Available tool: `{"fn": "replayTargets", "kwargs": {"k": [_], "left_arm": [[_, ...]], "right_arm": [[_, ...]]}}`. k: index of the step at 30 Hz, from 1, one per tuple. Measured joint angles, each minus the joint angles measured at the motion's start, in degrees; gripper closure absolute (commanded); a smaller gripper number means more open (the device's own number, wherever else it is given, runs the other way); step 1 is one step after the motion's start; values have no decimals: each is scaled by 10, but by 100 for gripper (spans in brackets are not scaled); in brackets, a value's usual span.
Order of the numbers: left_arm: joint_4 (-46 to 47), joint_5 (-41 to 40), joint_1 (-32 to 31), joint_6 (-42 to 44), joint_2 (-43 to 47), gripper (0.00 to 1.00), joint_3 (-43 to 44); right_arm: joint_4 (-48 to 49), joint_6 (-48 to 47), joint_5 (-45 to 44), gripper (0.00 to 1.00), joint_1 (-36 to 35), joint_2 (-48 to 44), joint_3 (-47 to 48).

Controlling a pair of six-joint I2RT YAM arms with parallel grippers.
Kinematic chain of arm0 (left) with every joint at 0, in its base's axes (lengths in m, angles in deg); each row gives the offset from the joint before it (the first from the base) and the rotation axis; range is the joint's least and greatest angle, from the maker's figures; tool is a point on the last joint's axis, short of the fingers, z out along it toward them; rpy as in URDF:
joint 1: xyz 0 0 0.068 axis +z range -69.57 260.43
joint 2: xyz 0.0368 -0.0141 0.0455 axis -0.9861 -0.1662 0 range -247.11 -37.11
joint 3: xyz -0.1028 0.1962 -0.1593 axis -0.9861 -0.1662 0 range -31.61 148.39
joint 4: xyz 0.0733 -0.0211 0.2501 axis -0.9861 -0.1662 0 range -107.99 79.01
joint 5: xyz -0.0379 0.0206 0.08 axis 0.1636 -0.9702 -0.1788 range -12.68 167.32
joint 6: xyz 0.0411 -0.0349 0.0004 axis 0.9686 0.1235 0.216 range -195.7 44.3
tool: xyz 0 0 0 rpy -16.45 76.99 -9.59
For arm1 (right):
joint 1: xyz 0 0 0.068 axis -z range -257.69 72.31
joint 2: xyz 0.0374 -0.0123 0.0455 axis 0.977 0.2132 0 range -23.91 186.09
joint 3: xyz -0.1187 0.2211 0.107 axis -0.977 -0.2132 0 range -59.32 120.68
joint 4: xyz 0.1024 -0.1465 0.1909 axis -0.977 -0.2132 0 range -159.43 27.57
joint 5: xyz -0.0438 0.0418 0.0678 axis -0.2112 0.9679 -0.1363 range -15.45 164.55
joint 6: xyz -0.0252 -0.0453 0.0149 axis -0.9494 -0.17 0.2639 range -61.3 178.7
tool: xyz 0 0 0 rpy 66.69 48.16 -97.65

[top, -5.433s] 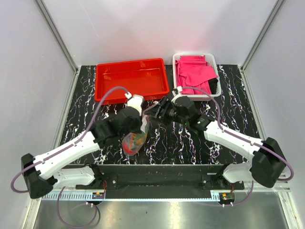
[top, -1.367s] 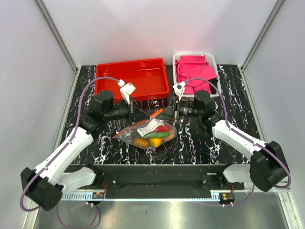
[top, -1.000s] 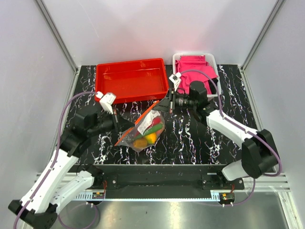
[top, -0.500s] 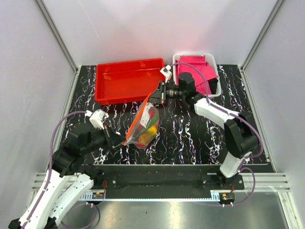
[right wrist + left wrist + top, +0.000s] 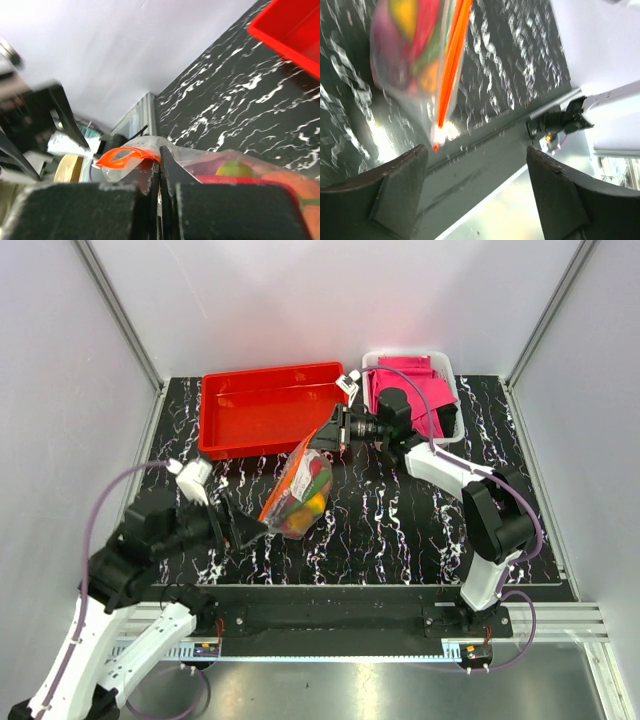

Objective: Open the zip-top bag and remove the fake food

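Observation:
Next, my left gripper reaches the zip-top bag (image 5: pixel 300 492) and grabs one side of its orange zip, partway along, which leaves the bag's opening free to open.
The zip-top bag (image 5: pixel 300 492) hangs slanting from its upper corner, its orange zip strip (image 5: pixel 451 75) running down the left edge. My right gripper (image 5: pixel 326 436) is shut on that corner, the strip bunched at its fingertips (image 5: pixel 159 165). Fake food (image 5: pixel 303 502) in red, yellow, green and orange sits inside the bag (image 5: pixel 240 172). My left gripper (image 5: pixel 252 530) is open just left of the bag's lower corner. Nothing lies between its fingers (image 5: pixel 400 185), and the strip's end (image 5: pixel 436 145) hangs free just beyond them.
A red plastic tray (image 5: pixel 275 405) stands at the back left of the black marbled table. A white basket (image 5: pixel 445 365) of pink cloths is at the back right, right behind the right arm. The table's near metal rail (image 5: pixel 485 165) shows under the left gripper.
My left gripper has opened and let go of the bag's lower corner, and its arm has drawn back. The right gripper still holds the upper corner near the tray.

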Motion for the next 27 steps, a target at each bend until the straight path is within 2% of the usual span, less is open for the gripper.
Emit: {"fn": "replayTargets", "kwargs": {"k": [6, 9, 15, 16, 21, 22, 25, 27], "left_arm": [[25, -39, 0, 78, -142, 22, 159], [44, -43, 0, 118, -224, 24, 195], [57, -34, 0, 168, -359, 27, 209], [57, -34, 0, 172, -369, 28, 209], [66, -33, 0, 178, -369, 46, 207], [71, -33, 0, 179, -367, 46, 204], [77, -34, 0, 177, -363, 41, 193], [81, -31, 0, 176, -360, 33, 181]], "right_arm": [[37, 12, 46, 100, 0, 0, -13], [40, 14, 58, 100, -1, 0, -15], [39, 14, 60, 100, -6, 0, -15], [39, 14, 60, 100, -7, 0, -15], [38, 13, 60, 100, -12, 0, -16], [37, 13, 60, 100, -13, 0, -16], [29, 10, 60, 100, -17, -1, -16], [24, 9, 59, 100, -20, -2, -16]]}}
